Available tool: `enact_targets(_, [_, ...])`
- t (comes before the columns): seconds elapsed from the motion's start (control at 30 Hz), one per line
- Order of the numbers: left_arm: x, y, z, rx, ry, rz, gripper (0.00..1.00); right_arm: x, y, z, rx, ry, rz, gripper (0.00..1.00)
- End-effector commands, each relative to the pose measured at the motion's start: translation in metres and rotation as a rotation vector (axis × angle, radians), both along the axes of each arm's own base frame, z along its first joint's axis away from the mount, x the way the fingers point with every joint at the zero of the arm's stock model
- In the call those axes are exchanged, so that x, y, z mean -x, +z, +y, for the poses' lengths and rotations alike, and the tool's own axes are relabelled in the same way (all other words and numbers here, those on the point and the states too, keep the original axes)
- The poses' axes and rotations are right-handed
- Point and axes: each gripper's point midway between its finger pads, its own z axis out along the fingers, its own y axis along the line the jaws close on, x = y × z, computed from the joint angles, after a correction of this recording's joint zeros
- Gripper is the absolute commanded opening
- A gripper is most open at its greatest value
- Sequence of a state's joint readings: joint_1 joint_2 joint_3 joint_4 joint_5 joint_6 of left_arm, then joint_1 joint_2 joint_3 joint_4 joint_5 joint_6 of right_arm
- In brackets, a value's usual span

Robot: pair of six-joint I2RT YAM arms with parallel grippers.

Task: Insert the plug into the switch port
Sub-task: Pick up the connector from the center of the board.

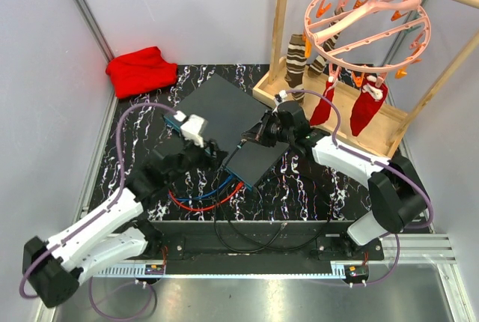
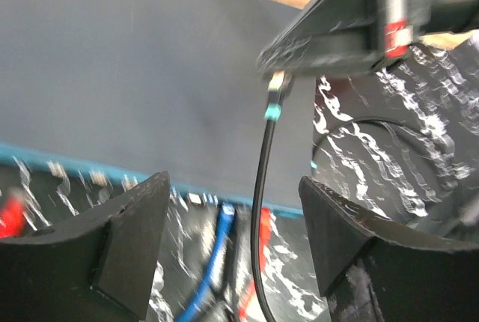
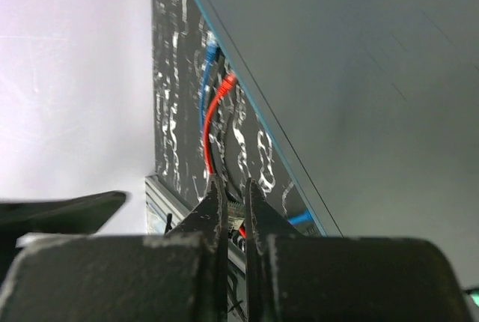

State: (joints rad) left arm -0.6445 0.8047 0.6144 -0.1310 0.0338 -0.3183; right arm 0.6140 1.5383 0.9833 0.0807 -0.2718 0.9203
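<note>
My left gripper should grab the black cable just behind the teal boot next. The clear connector then stays free for the switch port.
The switch (image 1: pixel 258 159) is a flat dark grey box with a teal front edge (image 2: pixel 90 159); a blue and a red cable sit in its sockets. My right gripper (image 1: pixel 251 136) hovers over the switch's top and is shut on the plug (image 2: pixel 275 96), a small clear connector with a teal boot. In the right wrist view the plug (image 3: pixel 236 222) shows between the pinched fingertips. Its black cable (image 2: pixel 259 202) hangs down between the wide-apart fingers of my left gripper (image 2: pixel 233 217), which touches nothing. The left gripper (image 1: pixel 215 150) sits just left of the switch's front edge.
Blue (image 1: pixel 213 189) and red (image 1: pixel 191 204) cables loop on the marbled table in front. A wooden rack (image 1: pixel 329 105) with hanging socks stands at the back right, a red cloth (image 1: pixel 141 71) at the back left.
</note>
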Motion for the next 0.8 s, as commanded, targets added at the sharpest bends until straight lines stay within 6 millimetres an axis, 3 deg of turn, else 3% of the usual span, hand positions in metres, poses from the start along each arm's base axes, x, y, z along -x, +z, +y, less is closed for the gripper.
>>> enact_targets(0.0, [-0.028, 0.035, -0.014, -0.217, 0.029, -0.258, 0.73, 0.001, 0.027, -0.005, -0.002, -0.012, -0.035, 0.00])
enact_targets(0.07, [-0.028, 0.043, -0.031, -0.264, -0.008, -0.313, 0.73, 0.001, 0.029, -0.005, -0.001, -0.013, -0.040, 0.00])
enact_targets(0.1, [-0.032, 0.033, -0.037, -0.302, -0.008, -0.306, 0.73, 0.001, 0.029, -0.006, 0.001, -0.011, -0.045, 0.00])
enact_targets(0.13, [-0.032, 0.039, -0.047, -0.316, -0.030, -0.342, 0.73, 0.000, 0.032, -0.006, -0.002, -0.013, -0.050, 0.00])
enact_targets(0.2, [-0.035, 0.032, -0.061, -0.362, -0.039, -0.356, 0.72, 0.005, 0.026, -0.009, 0.018, -0.012, -0.025, 0.00])
enact_targets(0.47, [-0.041, 0.006, -0.083, -0.530, -0.016, -0.395, 0.59, 0.005, 0.028, -0.013, 0.026, -0.029, -0.025, 0.00])
enact_targets(0.7, [-0.041, -0.010, -0.091, -0.628, 0.043, -0.435, 0.39, 0.005, 0.030, -0.014, 0.025, -0.032, -0.028, 0.00])
enact_targets(0.77, [-0.043, -0.014, -0.094, -0.638, 0.053, -0.441, 0.23, 0.005, 0.030, -0.014, 0.029, -0.032, -0.026, 0.00])
